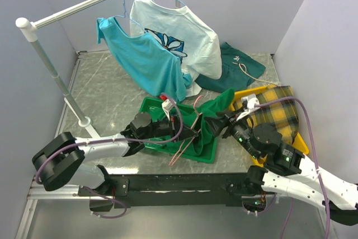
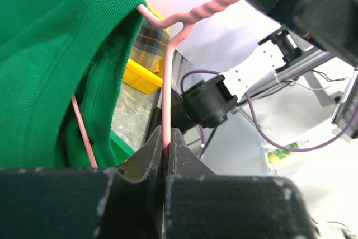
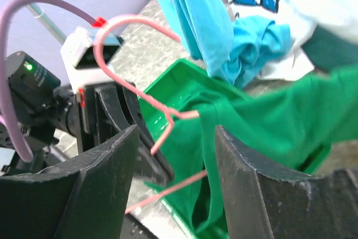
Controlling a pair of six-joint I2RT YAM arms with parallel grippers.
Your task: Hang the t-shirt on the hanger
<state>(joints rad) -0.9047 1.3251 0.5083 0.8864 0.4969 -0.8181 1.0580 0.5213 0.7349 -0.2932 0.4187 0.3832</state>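
My right gripper's fingers are beside the t-shirt, short of the hook's base [image 1: 197, 114] [image 3: 166, 110], so it moves forward first, then closes on the hanger.
The bright green t-shirt [image 1: 212, 111] hangs bunched over the edge of a green tray [image 1: 152, 108]. One arm of the pink wire hanger [image 1: 180, 150] runs into its neck opening. My left gripper [image 1: 190, 130] is shut on the hanger's wire, seen close in the left wrist view [image 2: 165, 88] with the t-shirt [image 2: 50, 54] at its left. My right gripper [image 1: 225, 120] is open just right of the shirt. In the right wrist view its fingers [image 3: 106, 183] stand wide apart around the shirt's [image 3: 268, 121] edge and the hanger [image 3: 168, 117].
A clothes rail [image 1: 95, 3] at the back carries a turquoise shirt [image 1: 148, 62] and a white flower-print shirt [image 1: 182, 34] on light-blue hangers. A dark teal garment [image 1: 238, 65] lies behind. A yellow bin [image 1: 301, 138] holds plaid cloth [image 1: 277, 104]. The rail's post foot [image 1: 85, 121] stands left.
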